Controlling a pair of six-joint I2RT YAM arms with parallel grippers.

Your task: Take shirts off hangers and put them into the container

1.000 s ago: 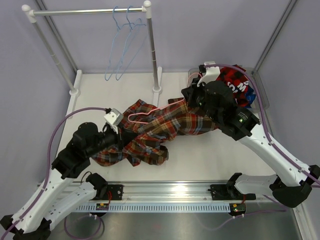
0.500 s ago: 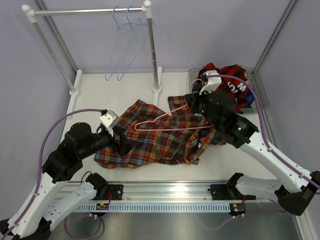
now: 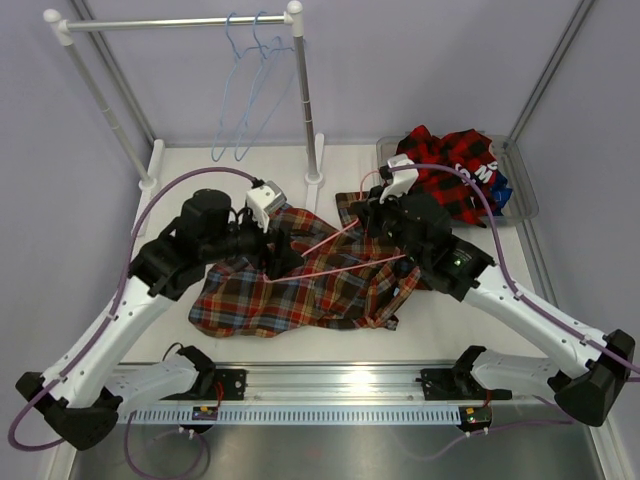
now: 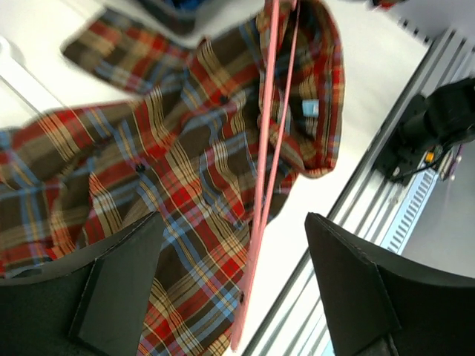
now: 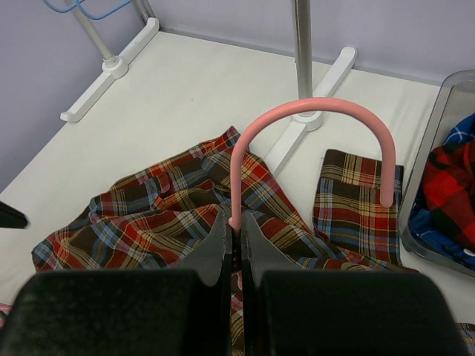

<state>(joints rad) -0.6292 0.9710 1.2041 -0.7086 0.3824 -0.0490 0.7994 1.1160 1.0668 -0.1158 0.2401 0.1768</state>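
Observation:
My left gripper grips the pink hanger [image 3: 340,267] by its end [image 3: 269,278] next, opposite the hook, since this leaves the hook free to hang on the rack.
The brown plaid shirt [image 3: 300,290] [image 4: 171,170] [image 5: 163,215] lies spread on the table between the arms. A pink hanger [image 3: 340,267] [image 4: 263,185] [image 5: 312,107] stretches over it, outside the fabric. My right gripper [image 3: 372,205] [image 5: 239,231] is shut on the hanger's neck just below the hook. My left gripper [image 3: 285,252] [image 4: 237,285] hovers open over the shirt's left half, the hanger's end between its spread fingers without touching. The container [image 3: 522,195] [image 5: 445,96] at the back right holds the red-and-black shirt [image 3: 450,165] [image 5: 449,178] and a blue shirt [image 3: 497,190].
A white-and-steel rack [image 3: 300,90] [image 5: 300,44] stands at the back left with two light blue hangers [image 3: 245,90] on its bar. The metal rail [image 3: 330,385] [image 4: 415,148] runs along the near edge under the arm bases.
My left gripper opened, let go of the shirt, rose and moved back and right over it. The shirt now lies flatter. My right gripper moved slightly left with the hanger.

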